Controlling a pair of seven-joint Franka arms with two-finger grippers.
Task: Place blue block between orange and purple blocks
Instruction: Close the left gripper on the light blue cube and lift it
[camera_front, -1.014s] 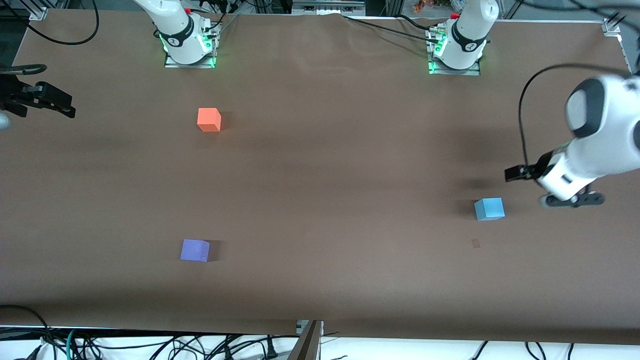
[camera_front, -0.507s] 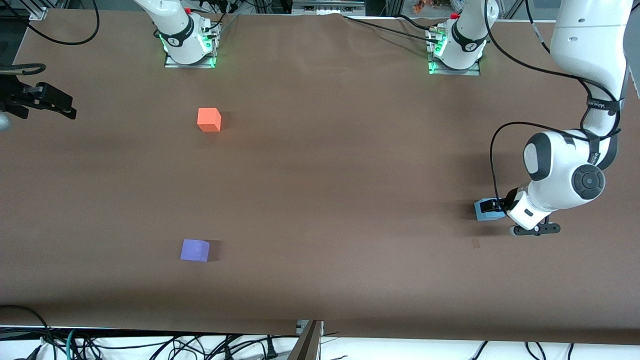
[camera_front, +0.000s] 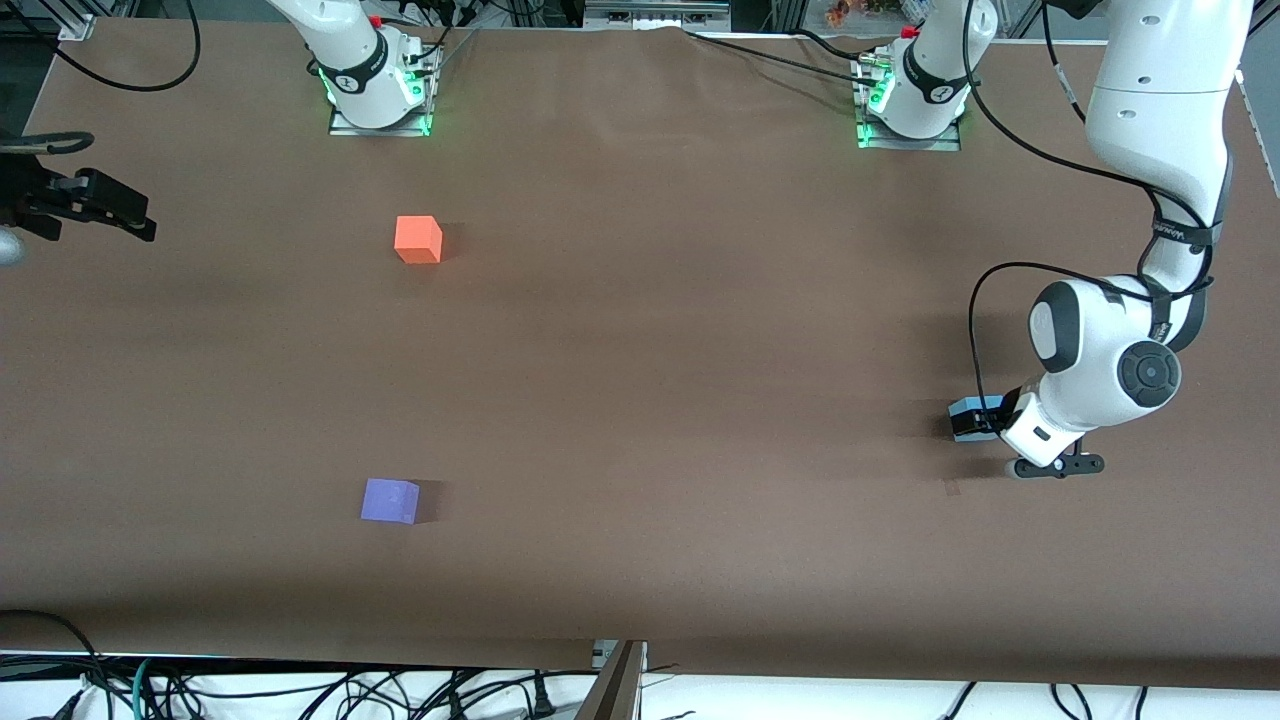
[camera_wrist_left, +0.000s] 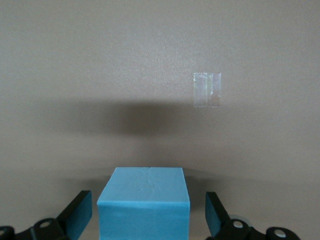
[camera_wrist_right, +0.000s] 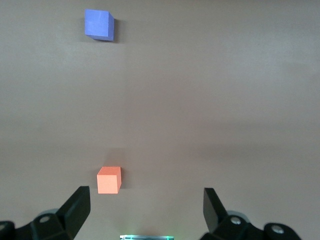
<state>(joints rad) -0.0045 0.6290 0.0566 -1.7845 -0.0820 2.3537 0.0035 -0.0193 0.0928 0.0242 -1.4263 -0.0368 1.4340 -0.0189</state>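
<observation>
In the left wrist view, the fingers of my left gripper reach down on either side of the blue block, so it is time to close on it.
The blue block (camera_front: 963, 410) lies on the table toward the left arm's end. My left gripper (camera_front: 985, 424) is down over it and open. In the left wrist view the block (camera_wrist_left: 144, 200) sits between the two fingers of the left gripper (camera_wrist_left: 147, 211), with a gap on each side. The orange block (camera_front: 418, 240) lies toward the right arm's end, close to the right arm's base. The purple block (camera_front: 390, 500) lies nearer the front camera than the orange one. My right gripper (camera_front: 120, 207) waits open and empty at the right arm's end of the table; its view shows the orange block (camera_wrist_right: 109, 180) and the purple block (camera_wrist_right: 99, 24).
A small strip of clear tape (camera_front: 951, 487) is stuck to the brown table just nearer the front camera than the blue block; it also shows in the left wrist view (camera_wrist_left: 207, 89). Cables hang along the table's front edge (camera_front: 620, 660).
My left arm has swung in and lowered its open gripper over the blue block, so the fingers now stand on either side of it. The blocks and the right arm have not moved.
</observation>
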